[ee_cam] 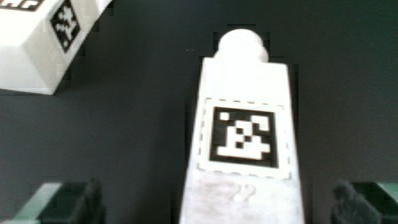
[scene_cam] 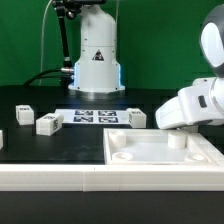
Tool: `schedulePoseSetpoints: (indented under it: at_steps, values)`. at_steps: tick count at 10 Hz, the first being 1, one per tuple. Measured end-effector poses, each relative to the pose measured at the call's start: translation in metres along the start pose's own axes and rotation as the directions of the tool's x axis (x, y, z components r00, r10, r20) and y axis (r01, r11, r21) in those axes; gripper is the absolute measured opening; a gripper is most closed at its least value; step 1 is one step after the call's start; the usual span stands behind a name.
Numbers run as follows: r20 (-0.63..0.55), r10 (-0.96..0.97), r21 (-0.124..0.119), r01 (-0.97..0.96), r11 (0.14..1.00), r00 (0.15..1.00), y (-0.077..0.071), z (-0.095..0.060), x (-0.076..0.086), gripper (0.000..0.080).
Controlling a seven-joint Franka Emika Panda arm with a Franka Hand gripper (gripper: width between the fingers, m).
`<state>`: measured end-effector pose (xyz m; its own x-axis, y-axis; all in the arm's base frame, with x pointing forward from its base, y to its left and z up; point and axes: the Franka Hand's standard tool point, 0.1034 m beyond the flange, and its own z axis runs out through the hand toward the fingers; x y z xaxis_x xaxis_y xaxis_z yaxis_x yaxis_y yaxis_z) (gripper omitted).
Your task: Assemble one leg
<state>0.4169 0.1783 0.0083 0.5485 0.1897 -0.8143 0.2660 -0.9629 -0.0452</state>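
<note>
My open fingers are on either side of the tagged white leg (ee_cam: 242,198), so it is time to close now, as that would catch the leg.
In the wrist view a leg (ee_cam: 244,120), a white oblong block with a black-and-white tag on its face and a narrowed tip, lies lengthwise between my fingers over the dark table. My gripper (ee_cam: 214,203) is open: both dark fingers (ee_cam: 63,200) stand well clear of the leg's sides. Another leg (ee_cam: 45,40) shows at the corner. In the exterior view my white gripper hand (scene_cam: 193,108) hangs at the right, over the black table behind the right part of the white square panel (scene_cam: 150,168); its fingertips are hard to make out there.
Loose legs lie on the black table at the exterior view's left (scene_cam: 25,113), (scene_cam: 48,123) and centre (scene_cam: 137,118). The marker board (scene_cam: 95,116) lies in front of the robot base (scene_cam: 95,60). The panel has round corner sockets (scene_cam: 122,156).
</note>
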Motion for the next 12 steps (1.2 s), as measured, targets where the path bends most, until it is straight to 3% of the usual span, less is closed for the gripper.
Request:
schedulePoseSetpoints:
  at_steps: [2, 4, 5, 11, 12]
  values:
    - [0.0, 0.0, 0.0, 0.0, 1.0, 1.0, 0.0, 0.0, 0.0, 0.0621]
    - [0.0, -0.001, 0.0, 0.001, 1.0, 1.0, 0.0, 0.0, 0.0, 0.0351]
    - [0.0, -0.001, 0.0, 0.001, 1.0, 1.0, 0.0, 0.0, 0.0, 0.029]
    - [0.0, -0.004, 0.001, 0.004, 1.0, 1.0, 0.001, -0.001, -0.001, 0.029]
    - [-0.014, -0.024, 0.007, 0.024, 1.0, 1.0, 0.006, -0.017, -0.01, 0.0291]
